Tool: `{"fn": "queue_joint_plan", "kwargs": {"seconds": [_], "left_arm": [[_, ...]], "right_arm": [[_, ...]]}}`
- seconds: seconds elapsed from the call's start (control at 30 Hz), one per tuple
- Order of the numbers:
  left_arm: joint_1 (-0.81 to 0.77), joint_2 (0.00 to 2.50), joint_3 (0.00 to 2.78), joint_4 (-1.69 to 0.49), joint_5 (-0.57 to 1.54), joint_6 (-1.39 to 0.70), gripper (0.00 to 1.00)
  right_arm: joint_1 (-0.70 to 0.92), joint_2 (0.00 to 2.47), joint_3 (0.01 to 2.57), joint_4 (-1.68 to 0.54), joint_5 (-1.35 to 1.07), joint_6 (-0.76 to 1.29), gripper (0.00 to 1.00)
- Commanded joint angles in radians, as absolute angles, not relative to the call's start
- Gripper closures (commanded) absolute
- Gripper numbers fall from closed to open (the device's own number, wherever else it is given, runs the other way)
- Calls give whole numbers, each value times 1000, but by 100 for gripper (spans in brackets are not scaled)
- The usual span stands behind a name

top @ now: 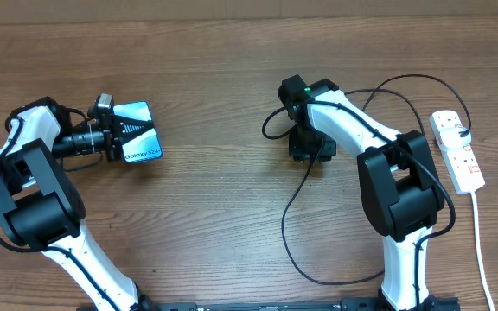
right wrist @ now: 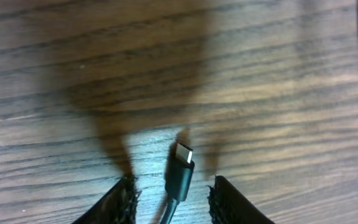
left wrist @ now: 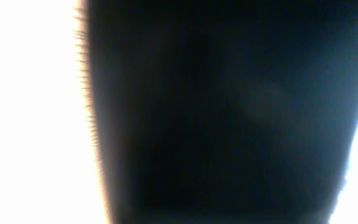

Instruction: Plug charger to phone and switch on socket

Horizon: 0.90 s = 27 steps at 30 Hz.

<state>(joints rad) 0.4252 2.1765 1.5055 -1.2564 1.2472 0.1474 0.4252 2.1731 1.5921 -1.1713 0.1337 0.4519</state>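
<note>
My right gripper's fingers are level with the sides of the connector's body. My right gripper needs to close on the connector's black body (right wrist: pixel 179 180) now.
The phone (top: pixel 138 130), blue screen with "Galaxy S24" text, is at the left of the table, its left end between the fingers of my left gripper (top: pixel 118 131), which looks shut on it. The left wrist view is filled by a dark, blurred surface with glare at its left, and no fingers show. The charger cable (top: pixel 290 207) loops across the table. Its connector tip (right wrist: pixel 180 163) lies on the wood between the spread fingers of my right gripper (right wrist: pixel 173 183), touching neither. This gripper (top: pixel 308 149) points down, open. The socket (top: pixel 456 151), a white strip, lies at the far right with the black plug (top: pixel 465 131) in it.
The socket's white cord (top: pixel 482 259) runs down the right edge toward the front. Black cable loops lie left of the right gripper (top: pixel 271 128) and near the front by the right arm's base (top: pixel 335 281). The table is brown wood.
</note>
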Motion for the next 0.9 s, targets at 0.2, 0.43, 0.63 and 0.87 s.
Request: {"fn": "queue_joint_plan", "kwargs": {"seconds": [0.2, 0.43, 0.63, 0.87], "left_arm": [[418, 2138, 1508, -1257, 1274, 134, 96], [418, 2138, 1508, -1257, 1271, 134, 96], [418, 2138, 1508, -1257, 1271, 134, 96], [418, 2138, 1508, -1257, 1271, 134, 96]], "right_arm": [[426, 2189, 1543, -1181, 72, 503, 66], [414, 2189, 1472, -1111, 64, 580, 70], [385, 2189, 1452, -1107, 64, 577, 70], [331, 2189, 1452, -1104, -6, 568, 72]]}}
